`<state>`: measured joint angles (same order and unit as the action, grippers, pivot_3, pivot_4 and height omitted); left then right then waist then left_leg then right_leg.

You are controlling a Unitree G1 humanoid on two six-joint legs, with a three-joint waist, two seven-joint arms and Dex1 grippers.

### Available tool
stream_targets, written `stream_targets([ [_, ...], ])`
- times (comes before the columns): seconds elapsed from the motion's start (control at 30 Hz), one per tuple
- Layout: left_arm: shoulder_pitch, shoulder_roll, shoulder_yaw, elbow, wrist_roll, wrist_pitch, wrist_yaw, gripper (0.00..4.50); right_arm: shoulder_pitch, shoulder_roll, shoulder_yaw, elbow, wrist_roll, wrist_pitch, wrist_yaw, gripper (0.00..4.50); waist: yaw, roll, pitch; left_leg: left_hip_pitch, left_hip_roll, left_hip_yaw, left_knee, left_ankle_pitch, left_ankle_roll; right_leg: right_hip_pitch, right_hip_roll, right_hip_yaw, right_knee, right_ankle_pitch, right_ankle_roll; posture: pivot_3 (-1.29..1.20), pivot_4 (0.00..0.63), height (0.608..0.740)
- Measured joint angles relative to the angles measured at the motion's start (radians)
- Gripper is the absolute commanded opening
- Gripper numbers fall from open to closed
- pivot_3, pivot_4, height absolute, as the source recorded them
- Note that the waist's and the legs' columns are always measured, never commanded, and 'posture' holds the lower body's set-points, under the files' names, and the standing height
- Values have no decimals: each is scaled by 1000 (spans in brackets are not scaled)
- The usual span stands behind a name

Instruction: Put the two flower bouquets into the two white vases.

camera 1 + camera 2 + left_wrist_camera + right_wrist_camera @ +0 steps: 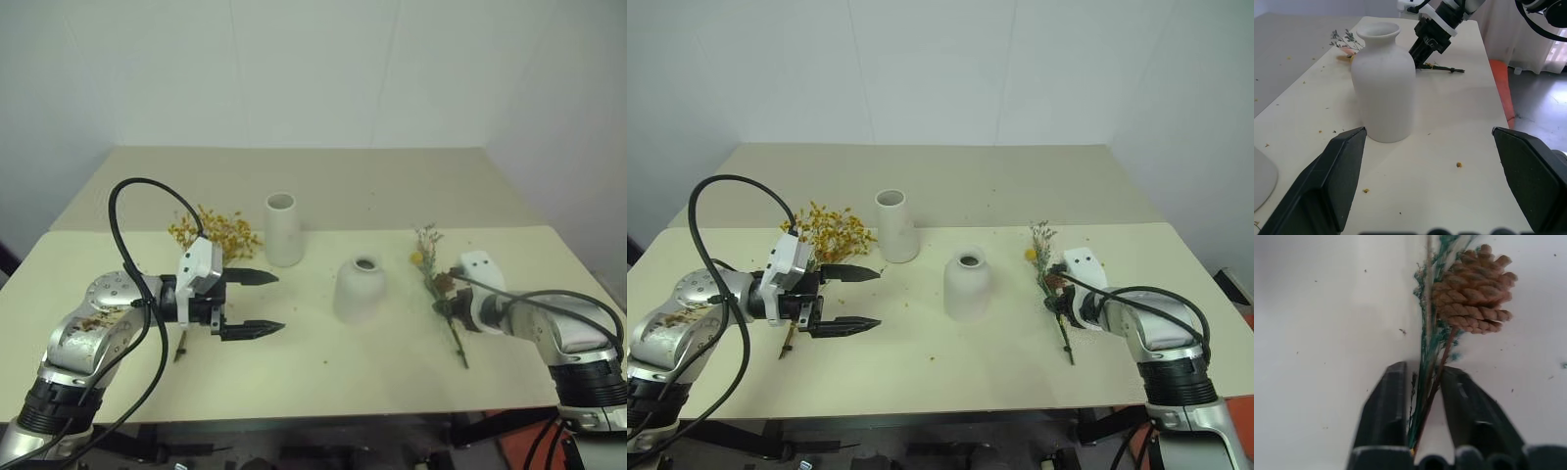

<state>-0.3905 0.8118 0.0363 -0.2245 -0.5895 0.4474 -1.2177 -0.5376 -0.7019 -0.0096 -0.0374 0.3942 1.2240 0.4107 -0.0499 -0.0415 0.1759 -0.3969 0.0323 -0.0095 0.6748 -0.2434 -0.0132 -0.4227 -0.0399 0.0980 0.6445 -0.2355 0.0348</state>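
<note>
The left gripper grips the bushy bouquet point(217, 233) by its stems next, since the delicate yellow blossoms already show shed crumbs on the tabletop.
The sparse bouquet point(431, 269), grey-green sprigs with a brown cone point(1474, 289), lies on the table at the right. My right gripper point(1422, 369) is around its thin stems just below the cone, not yet shut. The bushy yellow bouquet point(217, 233) lies at the left, behind my left gripper point(279, 302), which hangs open and empty, pointing toward the middle. The tall cylinder vase point(282, 229) stands upright at centre back. The squat bell-shaped vase point(360, 288) stands in front of it to the right, between the two grippers.
The cream table point(323, 372) ends just in front of both arms. A second table surface point(313, 176) runs behind it to the white wall. Small flower crumbs point(1459, 164) dot the tabletop. An orange object point(1501, 83) sits on the floor beyond the right edge.
</note>
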Motion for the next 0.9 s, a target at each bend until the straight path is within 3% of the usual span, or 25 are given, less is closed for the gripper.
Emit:
stream_targets([
  [0.03, 1, 0, 5, 0, 0, -6, 0, 4500, -2, 0, 0, 3, -1, 0, 2, 92, 0, 0, 0, 0, 0, 0, 0, 0, 0, 0, 0, 0, 0, 0, 0, 0, 150, 740],
  [0.07, 3, 0, 8, 0, 1, -9, 0, 4500, -3, 0, 0, 4, -3, 0, 3, 38, 0, 0, 0, 0, 0, 0, 0, 0, 0, 0, 0, 0, 0, 0, 0, 0, 150, 740],
  [0.4, 9, 6, 22, 10, 9, -30, -1, 4500, -1, 30, -17, 6, -43, -29, -15, 38, 0, 0, 0, 0, 0, 0, 0, 0, 0, 0, 0, 0, 0, 0, 0, 0, 150, 740],
  [0.6, 7, 14, 27, 39, 15, -31, -9, 4500, 9, 186, -198, -85, -85, -369, -142, 38, 2, 1, 1, -4, 0, -1, -1, 0, 0, -4, 0, 0, 0, 0, 0, 0, 150, 740],
  [0.77, 7, 27, 47, 42, 15, -31, -13, 4500, 9, 297, -249, -202, -96, -650, -189, 38, 3, 1, 1, -3, 0, -1, 0, 0, 0, -3, 0, -1, 1, 1, 0, 0, 150, 740],
  [0.9, 7, 31, 58, 43, 14, -29, -16, 4500, -32, 461, -337, -259, 46, -752, -227, 38, 1, 2, 1, -2, 0, -1, 0, 0, 0, -3, 0, -1, 2, 1, -1, 0, 150, 740],
])
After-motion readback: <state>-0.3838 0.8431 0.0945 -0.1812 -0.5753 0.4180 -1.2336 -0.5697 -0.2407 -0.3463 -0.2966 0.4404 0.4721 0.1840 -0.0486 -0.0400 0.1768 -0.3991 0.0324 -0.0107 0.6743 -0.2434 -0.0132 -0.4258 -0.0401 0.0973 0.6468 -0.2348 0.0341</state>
